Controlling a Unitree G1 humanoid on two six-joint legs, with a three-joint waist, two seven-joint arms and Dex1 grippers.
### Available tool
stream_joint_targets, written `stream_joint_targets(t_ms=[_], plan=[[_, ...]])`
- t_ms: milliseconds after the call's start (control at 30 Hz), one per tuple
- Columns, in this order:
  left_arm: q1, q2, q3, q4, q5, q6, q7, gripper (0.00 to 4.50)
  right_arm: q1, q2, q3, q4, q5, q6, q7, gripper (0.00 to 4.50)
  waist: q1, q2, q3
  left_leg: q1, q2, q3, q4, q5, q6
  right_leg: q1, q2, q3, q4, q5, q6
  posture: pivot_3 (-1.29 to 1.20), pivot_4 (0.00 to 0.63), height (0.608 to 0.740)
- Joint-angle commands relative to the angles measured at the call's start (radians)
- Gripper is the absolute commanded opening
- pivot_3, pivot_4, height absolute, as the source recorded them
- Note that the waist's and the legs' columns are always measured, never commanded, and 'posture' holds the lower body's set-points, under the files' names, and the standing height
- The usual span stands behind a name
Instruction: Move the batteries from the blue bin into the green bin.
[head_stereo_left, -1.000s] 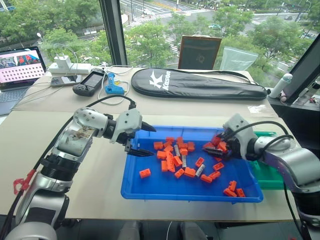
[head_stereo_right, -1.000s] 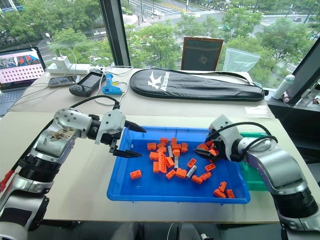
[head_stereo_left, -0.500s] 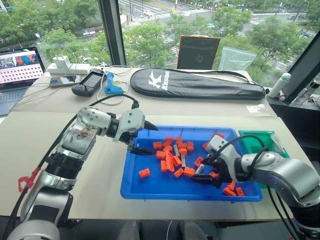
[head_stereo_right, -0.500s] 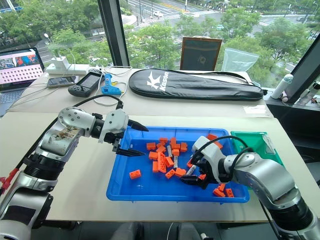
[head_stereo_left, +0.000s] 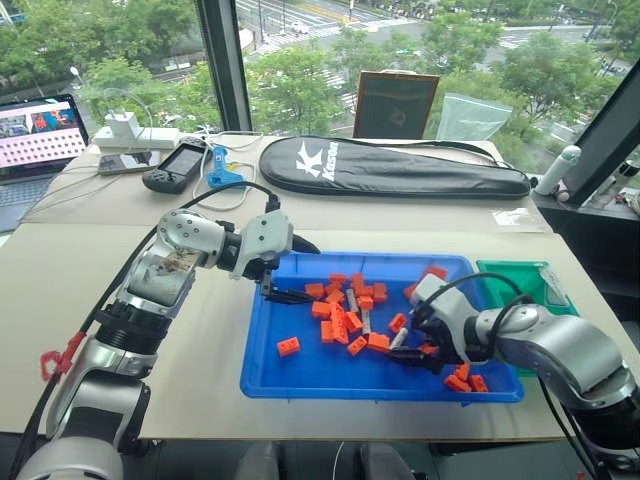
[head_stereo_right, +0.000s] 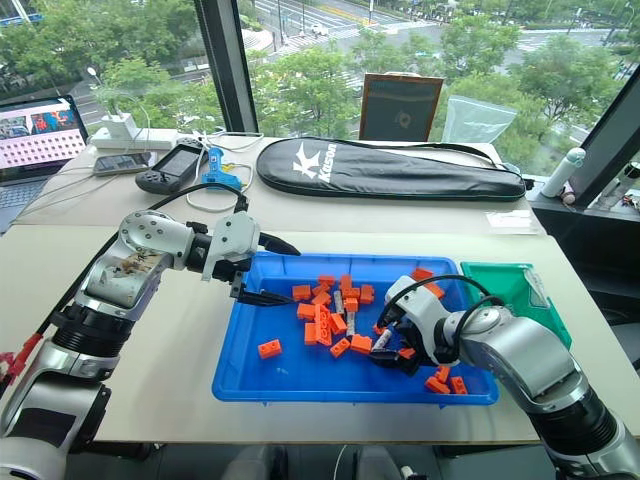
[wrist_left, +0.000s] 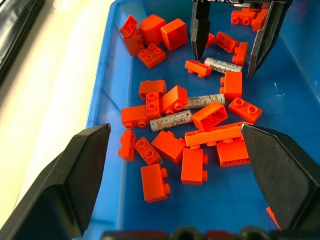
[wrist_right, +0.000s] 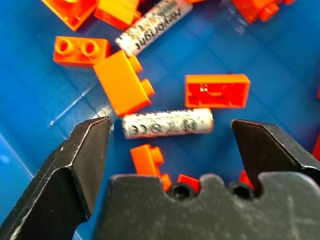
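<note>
My right gripper's fingers stand beside both ends of the battery, so it is time to close now. Closing now would catch the battery.
The blue bin lies in front of me on the table, with the green bin against its right end. Three batteries lie among orange bricks in the blue bin. My right gripper is open and low in the bin's right half. One battery lies on the floor between its fingers, untouched. A second battery lies just beyond it. My left gripper hangs open over the bin's left rim, pointing across the brick pile, with nothing in it.
Orange bricks are scattered through the blue bin, close around the batteries. Behind the bins lies a long black racket bag. A laptop, a game controller and cables sit at the far left.
My right gripper has come from the bin's right end, by the green bin, leftward and down to the battery, still open. The left gripper has moved a little to the right.
</note>
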Motion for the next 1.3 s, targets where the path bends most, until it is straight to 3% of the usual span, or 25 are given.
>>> stream_joint_targets(t_ms=[33, 100, 300, 400, 633, 800, 933, 1300], plan=[[-0.02, 0.008, 0.014, -0.01, 0.003, -0.013, 0.005, 4.5, 0.0, 0.004, 0.016, -0.018, -0.014, -0.016, -0.007, 4.47, 0.0, 0.0, 0.0, 0.0, 0.0, 0.0, 0.0, 0.0, 0.0, 0.0, 0.0, 0.0, 0.0, 0.0, 0.0, 0.0, 0.15, 0.734], [-0.019, 0.007, 0.014, -0.011, 0.004, -0.013, 0.006, 4.5, -0.002, 0.004, 0.022, -0.013, -0.023, -0.022, -0.008, 4.23, 0.0, 0.0, 0.0, 0.0, 0.0, 0.0, 0.0, 0.0, 0.0, 0.0, 0.0, 0.0, 0.0, 0.0, 0.0, 0.0, 0.15, 0.734], [-0.04, -0.002, 0.026, 0.015, 0.003, -0.014, 0.023, 4.5, -0.015, -0.002, 0.001, -0.023, -0.022, -0.018, 0.009, 2.5, 0.0, 0.0, 0.0, 0.0, 0.0, 0.0, 0.0, 0.0, 0.0, 0.0, 0.0, 0.0, 0.0, 0.0, 0.0, 0.0, 0.15, 0.734], [-0.038, 0.005, 0.028, 0.013, -0.013, 0.0, 0.006, 4.5, -0.035, -0.032, -0.059, -0.036, 0.003, -0.009, 0.04, 2.5, 0.0, 0.0, 0.0, 0.0, 0.0, 0.0, 0.0, 0.0, 0.0, 0.0, 0.0, 0.0, 0.0, 0.0, 0.0, 0.0, 0.15, 0.734], [-0.024, 0.024, 0.049, -0.017, -0.087, 0.072, -0.05, 4.5, -0.07, -0.174, -0.338, -0.041, 0.086, -0.055, 0.157, 2.5, 0.001, 0.0, 0.0, 0.0, 0.0, 0.0, 0.0, 0.0, 0.0, 0.0, 0.0, 0.0, 0.0, 0.0, 0.0, 0.0, 0.15, 0.734], [-0.041, -0.013, 0.061, -0.039, -0.164, 0.136, -0.064, 4.5, 0.037, -0.38, -0.495, 0.079, -0.005, -0.136, 0.201, 2.5, 0.01, 0.0, 0.0, 0.0, -0.001, 0.001, 0.0, 0.0, 0.0, 0.0, -0.001, 0.0, -0.001, 0.0, 0.0, 0.0, 0.15, 0.734], [-0.052, -0.038, 0.066, -0.059, -0.212, 0.186, -0.062, 4.5, 0.173, -0.447, -0.585, 0.161, -0.073, -0.22, 0.226, 2.5, 0.013, 0.0, 0.0, 0.0, -0.001, 0.002, 0.0, 0.0, 0.0, 0.0, -0.002, 0.0, -0.001, 0.0, 0.0, 0.0, 0.15, 0.734], [-0.093, -0.073, 0.087, -0.05, -0.253, 0.242, -0.017, 4.5, 0.375, -0.444, -0.55, 0.297, -0.203, -0.493, 0.304, 2.5, -0.001, 0.001, 0.0, 0.0, -0.001, 0.002, 0.0, 0.0, 0.0, 0.0, -0.001, 0.001, 0.0, 0.0, 0.0, 0.0, 0.15, 0.734]])
